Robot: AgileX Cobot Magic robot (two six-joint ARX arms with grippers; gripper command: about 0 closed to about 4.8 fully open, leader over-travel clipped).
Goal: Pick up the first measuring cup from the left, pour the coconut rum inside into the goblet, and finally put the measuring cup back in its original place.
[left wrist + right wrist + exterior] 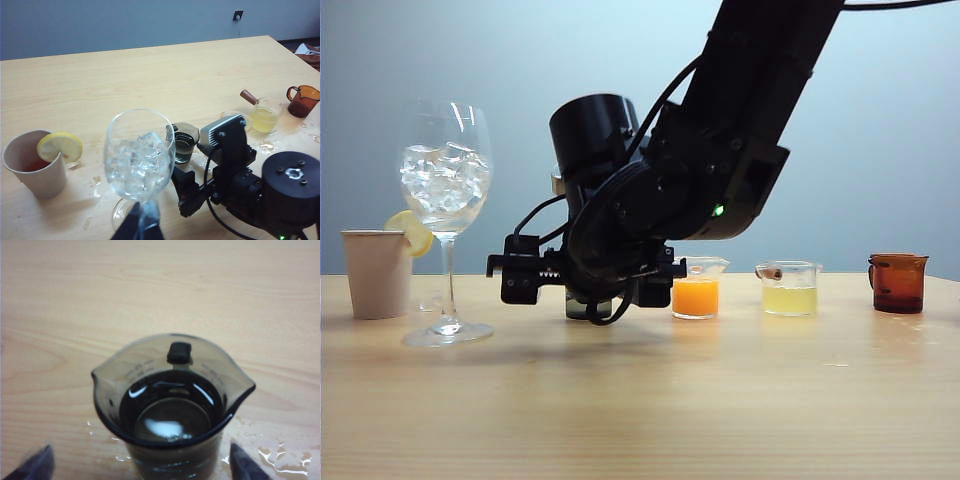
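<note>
Next, my right gripper takes hold of the cup by its narrower body (588, 308) (175, 459) below the pointed spouts, since its rim flares out into them.
The smoky grey measuring cup (172, 390) stands upright on the table, a spout on each side and its handle on the far wall. Clear coconut rum (167, 426) fills it more than halfway. My right gripper (140, 447) is open, one fingertip (39, 465) on each side of the cup and both apart from its wall. In the exterior view the cup (582, 308) shows only under my right gripper (588, 280). The goblet (446, 180), full of ice, stands at the left. My left gripper (142, 222) hangs shut near the goblet (140, 155).
A paper cup (377, 272) with a lemon slice stands left of the goblet. Right of the measuring cup stand an orange-filled cup (695, 296), a pale yellow one (790, 290) and an amber cup (898, 283). Spilled drops (280, 462) lie on the wood.
</note>
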